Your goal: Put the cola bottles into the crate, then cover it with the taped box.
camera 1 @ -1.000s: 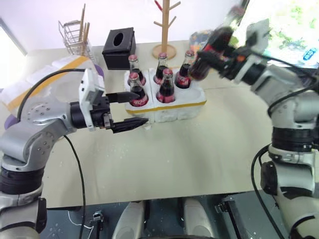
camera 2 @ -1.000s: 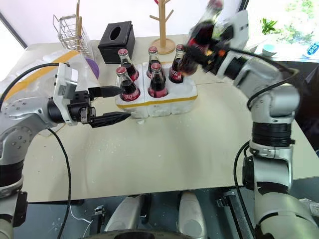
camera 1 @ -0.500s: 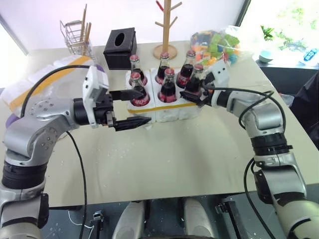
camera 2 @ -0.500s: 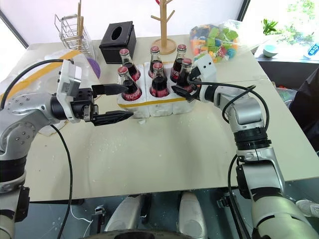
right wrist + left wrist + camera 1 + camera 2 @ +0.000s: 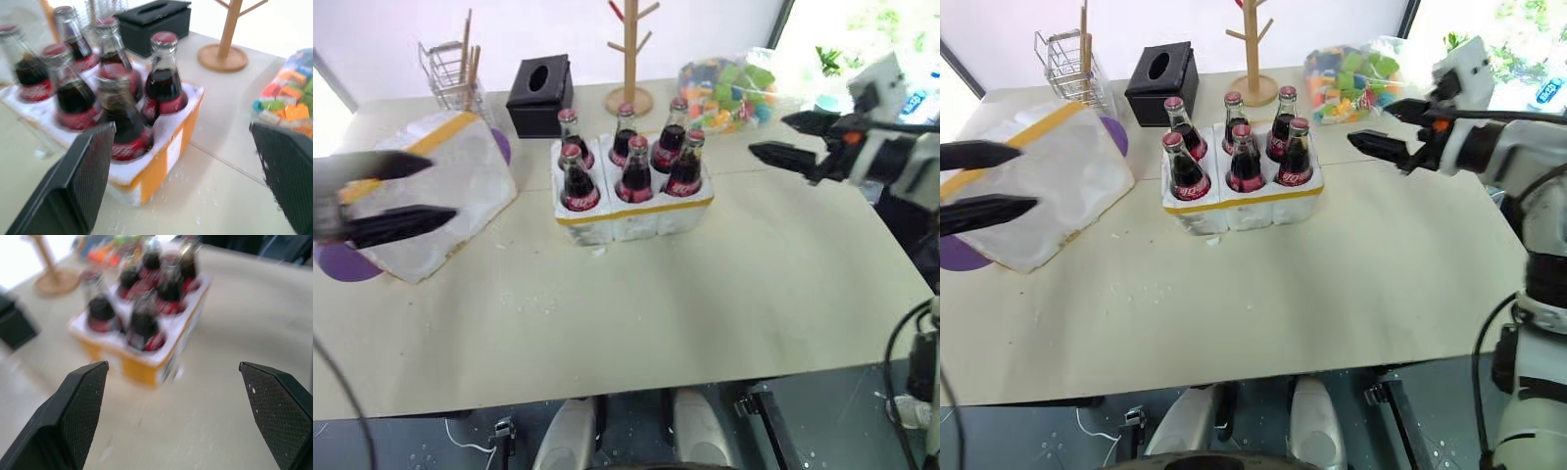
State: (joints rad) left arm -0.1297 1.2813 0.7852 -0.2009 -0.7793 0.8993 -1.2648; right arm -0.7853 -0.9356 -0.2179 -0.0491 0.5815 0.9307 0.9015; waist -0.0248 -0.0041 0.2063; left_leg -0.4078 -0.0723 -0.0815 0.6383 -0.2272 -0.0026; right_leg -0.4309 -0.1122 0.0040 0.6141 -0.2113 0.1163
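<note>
I should next grab the box by its narrow purple end piece [image 5: 348,263] with my left gripper, because the taped box's white body [image 5: 450,191] is wider than my open fingers.
Several cola bottles [image 5: 578,186] with red caps stand upright in the wells of the crate [image 5: 636,223], a low white tray with a yellow band, at the table's middle. The taped box [image 5: 470,171], white with a yellow tape band, lies tilted to its left. My left gripper [image 5: 440,188] hangs open in front of the taped box, touching nothing. My right gripper [image 5: 767,135] is open and empty, right of the crate and above the table. Both the left wrist view and the right wrist view look between wide-apart fingers at the crate [image 5: 142,367] and its bottles [image 5: 164,93].
Behind the crate stand a black tissue box [image 5: 539,82], a wooden peg tree [image 5: 632,59] and a wire rack [image 5: 450,64]. A bag of coloured blocks [image 5: 729,83] lies at the back right. A purple disc [image 5: 347,262] peeks out by the taped box.
The right gripper set the last bottle in the crate's front right well, opened and drew back to the right. The left arm swung away left, to before the taped box.
</note>
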